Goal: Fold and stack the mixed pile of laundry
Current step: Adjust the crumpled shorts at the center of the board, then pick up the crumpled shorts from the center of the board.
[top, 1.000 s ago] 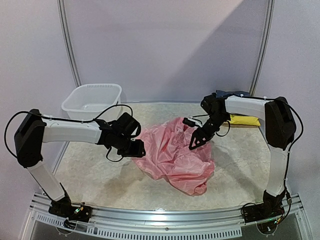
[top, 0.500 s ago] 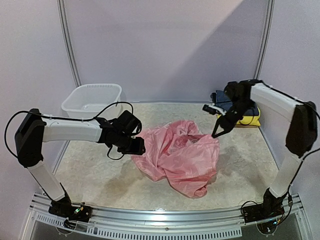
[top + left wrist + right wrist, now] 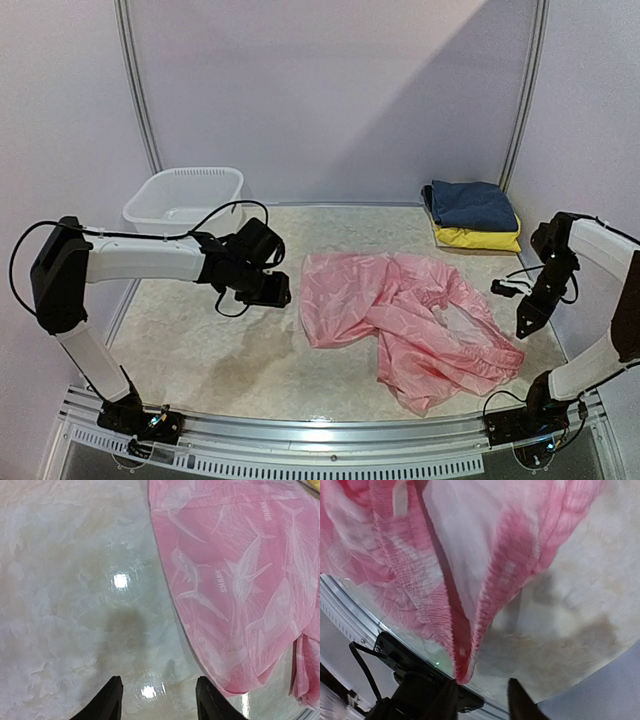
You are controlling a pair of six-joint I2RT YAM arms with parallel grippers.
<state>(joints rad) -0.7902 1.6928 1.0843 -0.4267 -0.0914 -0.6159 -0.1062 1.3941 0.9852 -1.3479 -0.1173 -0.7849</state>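
Next, my right gripper grabs the far edge (image 3: 514,361) of the pink garment (image 3: 400,300) and leaves the opposite edge free to spread it for folding.
The pink thin crinkly garment (image 3: 400,300) lies spread from the table's middle to the front right, its elastic waistband end at the right. My left gripper (image 3: 278,295) is open and empty, just left of the garment's left edge, which shows in the left wrist view (image 3: 240,570). My right gripper (image 3: 521,328) is open at the table's right side. In the right wrist view the waistband tip (image 3: 462,667) hangs just ahead of the left finger, and the right gripper (image 3: 480,687) does not grip it. The folded navy garment (image 3: 470,204) lies on the folded yellow one (image 3: 485,239) at the back right.
A white slotted basket (image 3: 185,198) stands at the back left. The table's metal front rail (image 3: 330,445) runs close to the garment's front end. Both arm bases sit at the front corners.
My right gripper has pulled the pink garment's end from the middle out to the right and down, stretching the bunched cloth out wide. The left arm has hardly moved.
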